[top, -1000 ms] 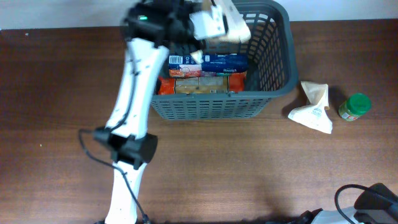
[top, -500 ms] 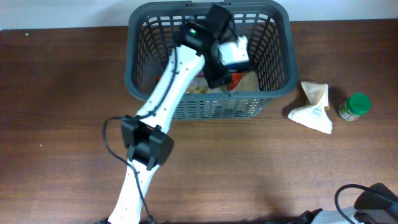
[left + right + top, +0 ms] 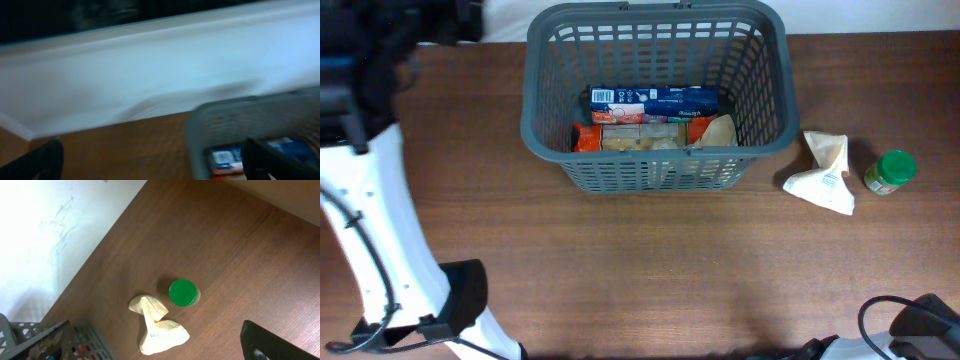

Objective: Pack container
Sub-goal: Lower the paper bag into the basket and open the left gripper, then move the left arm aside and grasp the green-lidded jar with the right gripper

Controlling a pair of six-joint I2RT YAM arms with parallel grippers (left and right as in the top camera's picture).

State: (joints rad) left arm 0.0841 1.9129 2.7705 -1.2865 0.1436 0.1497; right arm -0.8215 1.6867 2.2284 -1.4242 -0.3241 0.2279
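Observation:
My right gripper reaches the jar and grabs its green lid (image 3: 897,167) from above next, since the jar's base stays free to pack into the container (image 3: 655,170).
The container (image 3: 655,170), a dark-gray slotted basket, stands at the back middle of the table. Inside it lie a blue package (image 3: 655,98), orange and red packs (image 3: 640,135) and a tan item (image 3: 720,130). My left gripper (image 3: 160,162) is off to the basket's left, blurred by motion. It is open, its dark fingers (image 3: 37,162) wide apart with table and part of the basket between them. The left wrist view catches the basket's corner (image 3: 220,117). My right gripper (image 3: 166,356) is open and empty, with both fingers (image 3: 270,342) showing, high above the table's right side.
A crumpled white bag (image 3: 825,175) and a green-lidded jar (image 3: 891,170) lie on the wood right of the basket, also seen as the bag (image 3: 157,330) and jar (image 3: 183,292). The left arm's white links (image 3: 370,230) cross the far left. A white wall borders the back.
My left gripper went down into the basket, opened and left the tan item there. The arm then swung out to the far left. The right arm has not moved.

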